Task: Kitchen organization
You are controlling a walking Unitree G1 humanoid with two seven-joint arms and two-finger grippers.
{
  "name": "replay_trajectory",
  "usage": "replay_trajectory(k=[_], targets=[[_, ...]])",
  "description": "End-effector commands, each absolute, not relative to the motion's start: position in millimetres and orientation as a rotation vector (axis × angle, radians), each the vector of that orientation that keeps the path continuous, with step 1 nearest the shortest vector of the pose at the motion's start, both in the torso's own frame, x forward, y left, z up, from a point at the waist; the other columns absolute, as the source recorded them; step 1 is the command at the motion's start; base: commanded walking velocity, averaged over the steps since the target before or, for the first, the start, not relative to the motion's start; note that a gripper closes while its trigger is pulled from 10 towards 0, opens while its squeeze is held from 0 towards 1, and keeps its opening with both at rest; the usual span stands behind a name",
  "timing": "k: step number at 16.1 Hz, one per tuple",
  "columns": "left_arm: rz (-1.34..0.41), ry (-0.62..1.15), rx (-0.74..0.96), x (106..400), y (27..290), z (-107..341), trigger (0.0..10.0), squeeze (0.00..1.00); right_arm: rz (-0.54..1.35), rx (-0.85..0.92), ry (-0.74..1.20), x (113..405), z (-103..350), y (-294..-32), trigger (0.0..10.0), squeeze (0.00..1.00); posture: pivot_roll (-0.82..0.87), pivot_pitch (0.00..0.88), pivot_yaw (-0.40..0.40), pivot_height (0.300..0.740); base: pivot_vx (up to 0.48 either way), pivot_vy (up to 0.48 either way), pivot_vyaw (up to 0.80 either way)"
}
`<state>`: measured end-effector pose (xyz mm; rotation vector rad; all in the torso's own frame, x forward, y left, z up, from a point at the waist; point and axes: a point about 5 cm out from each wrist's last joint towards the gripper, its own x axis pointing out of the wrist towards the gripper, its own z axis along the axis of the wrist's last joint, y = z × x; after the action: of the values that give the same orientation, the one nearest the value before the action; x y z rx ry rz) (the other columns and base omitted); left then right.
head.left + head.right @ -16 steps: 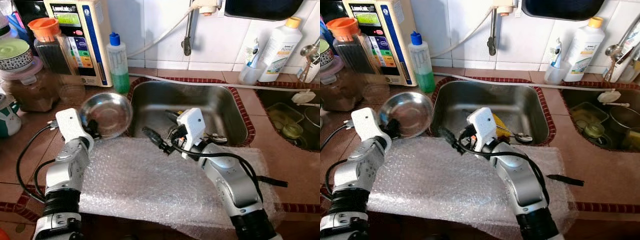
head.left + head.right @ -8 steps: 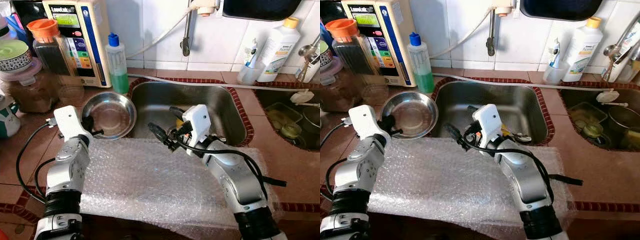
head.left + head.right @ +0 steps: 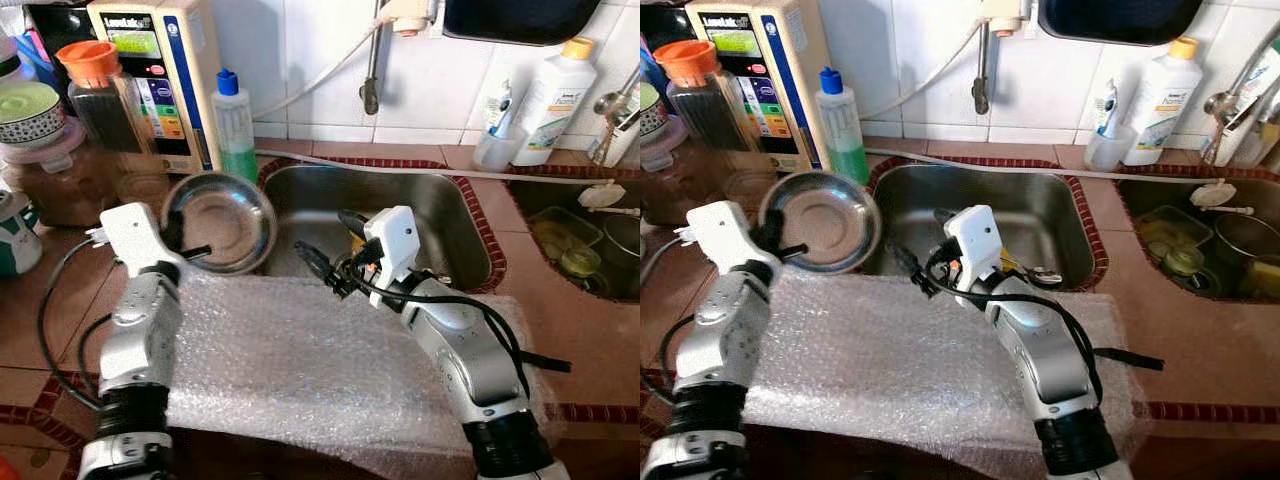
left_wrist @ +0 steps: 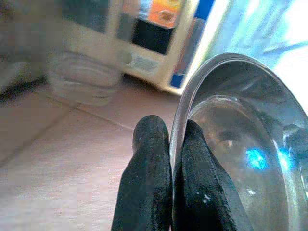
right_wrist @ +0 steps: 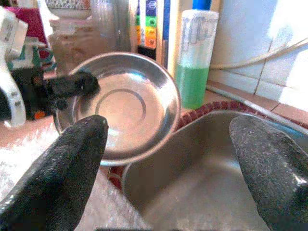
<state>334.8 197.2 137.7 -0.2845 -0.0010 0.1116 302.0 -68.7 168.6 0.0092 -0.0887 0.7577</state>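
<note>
I need to grip the steel bowl with my right gripper next by its thin free rim [image 3: 264,254] [image 5: 166,139], away from my left gripper. The bowl is far wider than my fingers open.
A round steel bowl [image 3: 222,218] hangs tilted at the sink's left rim, its hollow facing the right gripper. My left gripper [image 3: 186,251] is shut on the bowl's near rim; in the left wrist view its two black fingers [image 4: 149,183] pinch the thin steel edge [image 4: 179,126]. My right gripper [image 3: 330,243] stands open over the near left corner of the steel sink [image 3: 420,205], a short way to the right of the bowl. Between its spread fingers [image 5: 62,178] the right wrist view looks straight at the bowl [image 5: 122,106].
A sheet of bubble wrap [image 3: 300,350] covers the counter in front of the sink. A green soap bottle [image 3: 236,125], a water purifier [image 3: 160,70] and jars [image 3: 95,90] stand behind the bowl. A second basin [image 3: 585,250] with dishes lies at the right, with a white bottle [image 3: 552,90] behind it.
The left gripper has lifted the bowl slightly and tipped it up more steeply. The right gripper has moved a little farther over the sink, still open.
</note>
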Motion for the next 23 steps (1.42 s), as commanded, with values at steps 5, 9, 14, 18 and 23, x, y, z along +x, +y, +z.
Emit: replay_trajectory(k=[5, 9, 14, 18, 23], targets=[[-0.028, -0.163, -0.355, 334, 176, 164, 0.0, 0.00, 0.570, 0.126, -0.145, 321, 183, -86, 10.0, 0.00, 0.08, 0.030, 0.046, 0.740, 0.000, 0.000, 0.00], [-0.191, -0.236, -0.424, 330, 156, 179, 0.0, 0.00, 0.452, 0.184, -0.169, 331, 187, -98, 10.0, 0.00, 0.09, 0.041, 0.051, 0.740, 0.000, 0.000, 0.00], [-0.370, -0.239, -0.411, 320, 128, 186, 0.0, 0.00, 0.407, 0.231, -0.164, 337, 187, -102, 10.0, 0.00, 0.09, 0.053, 0.065, 0.740, 0.000, 0.000, 0.00], [-0.408, -0.236, -0.424, 318, 123, 189, 0.0, 0.00, 0.382, 0.235, -0.141, 340, 181, -104, 10.0, 0.00, 0.09, 0.054, 0.070, 0.740, 0.000, 0.000, 0.00], [-0.436, -0.233, -0.425, 315, 122, 190, 0.0, 0.00, 0.362, 0.251, -0.060, 343, 168, -104, 0.0, 0.00, 0.10, 0.054, 0.072, 0.740, 0.000, 0.000, 0.00]])
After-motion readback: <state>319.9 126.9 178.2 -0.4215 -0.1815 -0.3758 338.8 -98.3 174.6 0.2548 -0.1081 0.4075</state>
